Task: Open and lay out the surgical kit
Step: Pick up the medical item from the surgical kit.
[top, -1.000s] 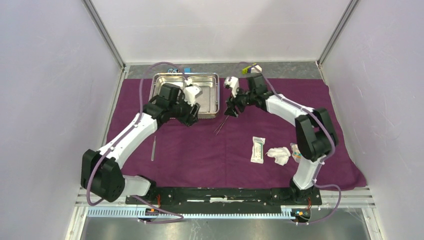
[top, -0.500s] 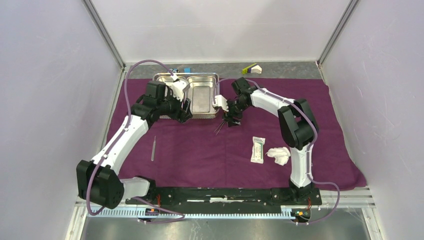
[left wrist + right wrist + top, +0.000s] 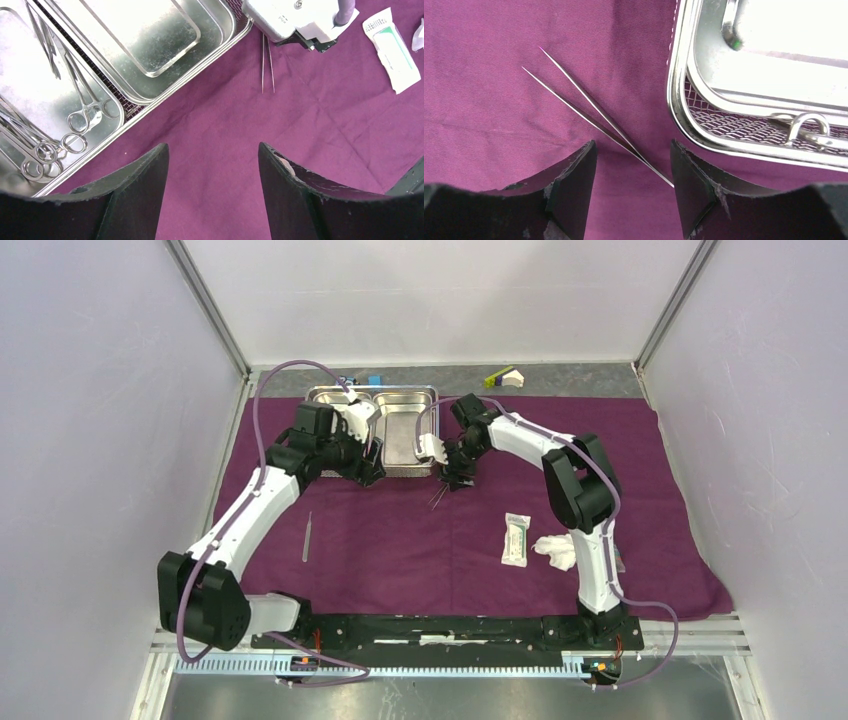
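My right gripper should close on the slim tweezers now, since their joined end lies at a slant between its open fingers, beside the tray [image 3: 430, 400].
The dark purple cloth [image 3: 400, 540] lies spread over the table. The two-compartment steel tray [image 3: 430, 400] stands at its back. Several ring-handled forceps [image 3: 75, 120] lie in one compartment. My left gripper [image 3: 370, 468] is open and empty, over the cloth by the tray's near edge, as the left wrist view [image 3: 213, 155] shows. My right gripper [image 3: 456, 478] is open beside the tray's right corner. The joined end of slim tweezers [image 3: 589, 112] lies on the cloth between its fingers. A second slim tool [image 3: 307, 537] lies at the left. The white packet [image 3: 516, 539] and gauze [image 3: 557, 551] lie at the right. The small clear packet is hidden behind the right arm.
A small blue block [image 3: 374, 380] and a yellow-green and white piece [image 3: 503, 377] lie on the bare table behind the cloth. White walls close in both sides and the back. The two grippers are close together near the tray's front right corner [image 3: 679, 100].
My left gripper has shifted and risen slightly by the tray's near edge. My right gripper has moved left and down over the tweezers' end. The tweezers have not moved.
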{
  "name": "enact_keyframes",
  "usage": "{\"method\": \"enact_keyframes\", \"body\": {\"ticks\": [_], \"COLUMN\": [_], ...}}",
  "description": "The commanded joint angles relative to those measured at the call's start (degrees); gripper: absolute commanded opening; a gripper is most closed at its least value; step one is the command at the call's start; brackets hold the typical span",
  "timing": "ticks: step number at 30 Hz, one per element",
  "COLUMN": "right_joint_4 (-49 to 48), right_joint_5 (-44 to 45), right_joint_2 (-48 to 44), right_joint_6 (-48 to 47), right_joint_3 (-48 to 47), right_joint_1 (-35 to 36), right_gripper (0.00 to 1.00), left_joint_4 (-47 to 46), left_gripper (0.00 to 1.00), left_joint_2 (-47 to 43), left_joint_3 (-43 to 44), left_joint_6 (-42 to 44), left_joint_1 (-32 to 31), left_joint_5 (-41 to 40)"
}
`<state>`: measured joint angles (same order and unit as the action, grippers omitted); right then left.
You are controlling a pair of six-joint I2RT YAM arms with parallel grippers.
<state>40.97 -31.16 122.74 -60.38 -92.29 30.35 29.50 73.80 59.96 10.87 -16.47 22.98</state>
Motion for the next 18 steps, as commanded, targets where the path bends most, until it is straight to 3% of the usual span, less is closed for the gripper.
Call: {"method": "enact_keyframes", "body": {"ticks": [1,18], "right_joint_4": [3.2,7.3], "right_joint_5": [-1.1,-1.4], "right_joint_2": [1.6,3.9], "right_joint_6": [-2.9,-5.6], "right_joint_3": [-3.6,-6.4], "right_joint_1": [0.3,0.4], "right_gripper": [0.61,0.33], "left_joint_4": [-0.9,-1.1], "left_gripper": [0.73,0.73], "left_joint_2": [0.7,1.8], "left_joint_3": [1.1,1.7], "left_joint_6": [-1.0,-0.8], "left_joint_1": [0.3,0.3], "left_joint_5": [1.8,2.3]}}
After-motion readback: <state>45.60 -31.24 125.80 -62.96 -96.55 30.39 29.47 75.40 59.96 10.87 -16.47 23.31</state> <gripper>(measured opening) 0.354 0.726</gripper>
